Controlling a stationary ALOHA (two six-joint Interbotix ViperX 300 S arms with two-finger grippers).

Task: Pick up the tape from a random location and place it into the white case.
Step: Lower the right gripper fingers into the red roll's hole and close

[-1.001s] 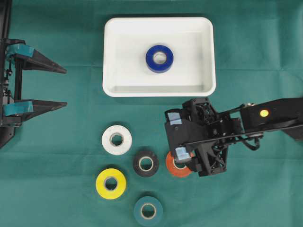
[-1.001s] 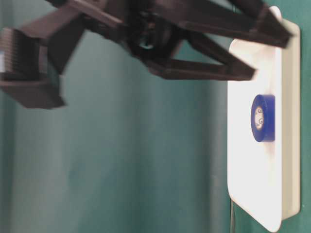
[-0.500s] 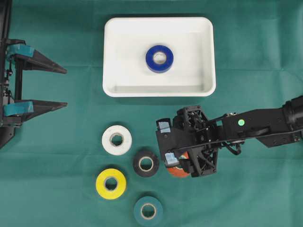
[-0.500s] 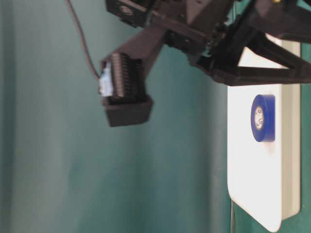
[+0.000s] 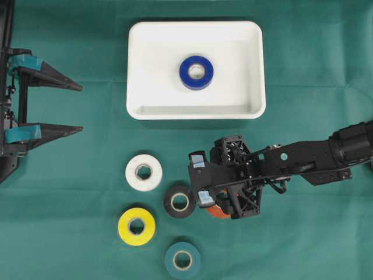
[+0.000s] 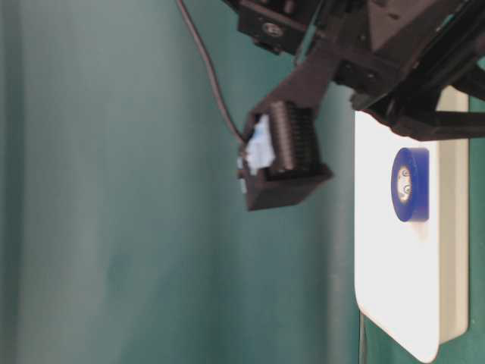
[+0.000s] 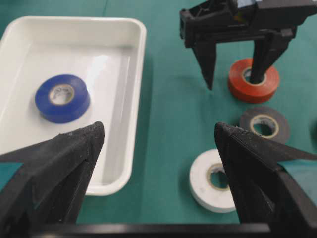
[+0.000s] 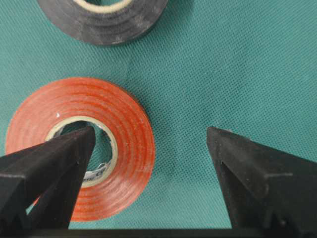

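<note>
My right gripper's fingers are on both sides of the orange tape's side (image 8: 134, 148), one of them in the tape's hole, so I will close now and catch the tape.
The white case (image 5: 196, 112) lies at the top middle with a blue tape roll (image 5: 196, 72) inside. My right gripper (image 5: 201, 179) stands open over the orange tape (image 5: 217, 212), which it mostly hides from above. In the right wrist view the orange tape (image 8: 124, 124) lies flat; one fingertip (image 8: 59, 153) is over its hole and the other is outside on the cloth, so the jaws straddle the roll's wall. My left gripper (image 5: 80, 108) is open at the far left edge, holding nothing.
White tape (image 5: 144, 172), black tape (image 5: 179, 202), yellow tape (image 5: 136, 226) and teal tape (image 5: 182, 260) lie on the green cloth left of and below the right gripper. The black tape (image 8: 104, 22) is close beside the orange one.
The right gripper has shifted left and come down over the orange tape, staying open. The left arm and all rolls are where they were.
</note>
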